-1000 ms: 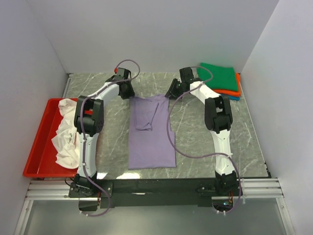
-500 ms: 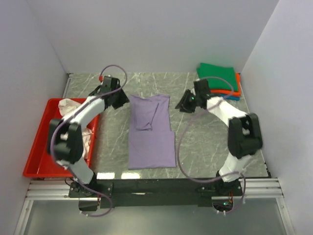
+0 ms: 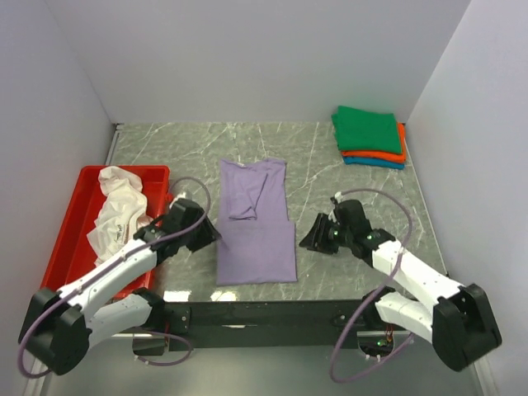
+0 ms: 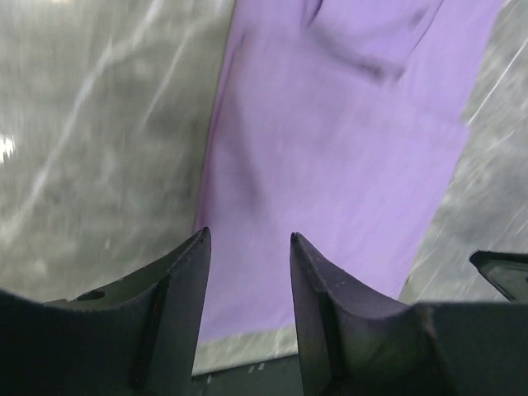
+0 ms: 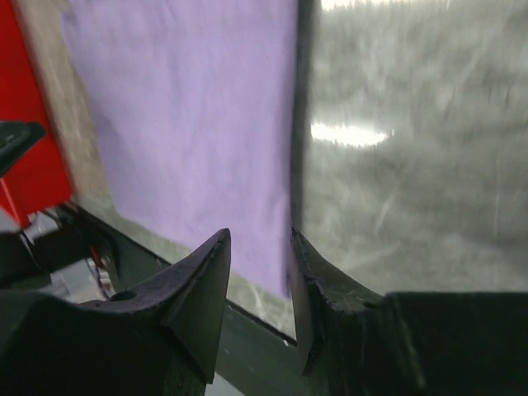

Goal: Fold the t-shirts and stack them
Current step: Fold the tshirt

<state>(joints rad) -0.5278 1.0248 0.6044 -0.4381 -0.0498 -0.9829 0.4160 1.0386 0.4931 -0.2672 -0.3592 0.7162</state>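
Note:
I need to grab the lavender t-shirt next with my left gripper by its near corner on the red tray's side, to fold the t-shirt's near end over lengthwise.
The lavender t-shirt (image 3: 254, 223) lies flat on the table's middle as a long strip with its sleeves folded in; it also shows in the left wrist view (image 4: 346, 148) and the right wrist view (image 5: 190, 124). My left gripper (image 3: 211, 237) is open and empty just left of its lower part. My right gripper (image 3: 310, 238) is open and empty just right of its lower part. The white t-shirt (image 3: 115, 216) lies crumpled in the red tray (image 3: 62, 272). Folded green (image 3: 368, 129), orange (image 3: 401, 153) and teal (image 3: 373, 163) t-shirts form a stack at the back right.
The red tray stands at the left, beside the left wall. The black rail (image 3: 272, 313) runs along the table's near edge. Grey walls close in the back and both sides.
Both grippers have drawn back from the shirt's far end to its near part, one on each side. The shirt has not moved.

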